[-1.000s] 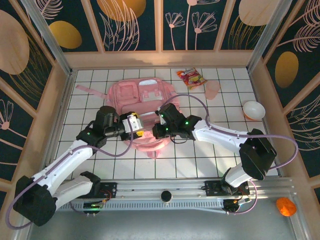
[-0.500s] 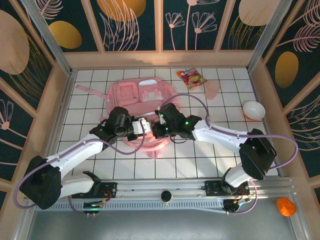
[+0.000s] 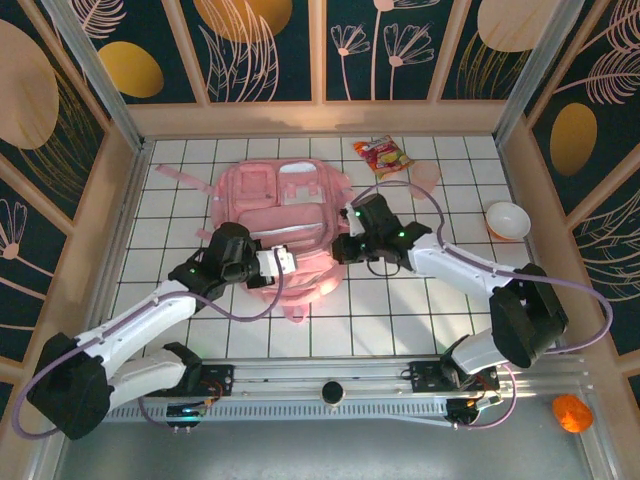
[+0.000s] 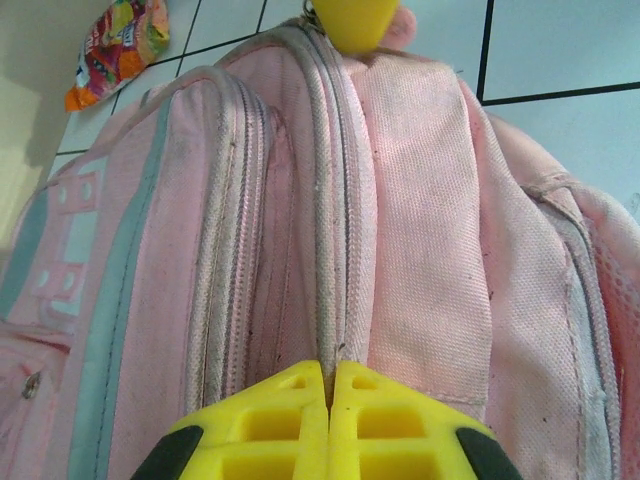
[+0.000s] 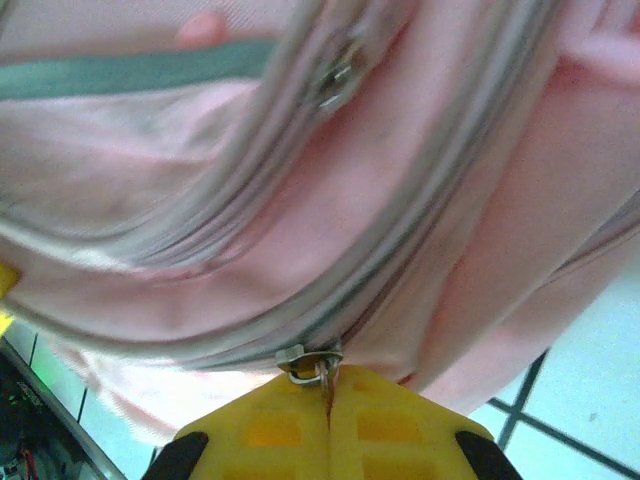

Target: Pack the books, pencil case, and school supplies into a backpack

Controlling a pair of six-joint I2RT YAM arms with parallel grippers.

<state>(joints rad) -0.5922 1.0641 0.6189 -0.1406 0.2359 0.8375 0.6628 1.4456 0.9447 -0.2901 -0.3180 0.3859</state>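
Note:
My right gripper should stay closed on the metal pull (image 5: 310, 362) and draw it about 6 cm outward before letting go, because the zipper seam goes on beyond the pull.
The big pink backpack (image 3: 290, 200) lies flat on the tiled table between both arms. My left gripper (image 3: 283, 262) is at its near edge; in the left wrist view the left gripper (image 4: 328, 365) is shut, pinching the backpack (image 4: 420, 200) along its zipper seam. My right gripper (image 3: 347, 238) is at the bag's right side. In the right wrist view the right gripper (image 5: 328, 375) is shut on a metal zipper pull (image 5: 310, 362) of the backpack (image 5: 330, 200). The books, pencil case and school supplies are out of view.
A red-orange snack packet (image 3: 383, 155) and a pink cup (image 3: 427, 178) lie at the back right, a white bowl (image 3: 507, 220) near the right wall. Pink straps (image 3: 180, 180) trail left of the bag. Wooden walls enclose the table.
My left gripper has closed on the backpack's zipper seam at the near edge. My right gripper moved right and back, still shut, and the bag shifted only slightly.

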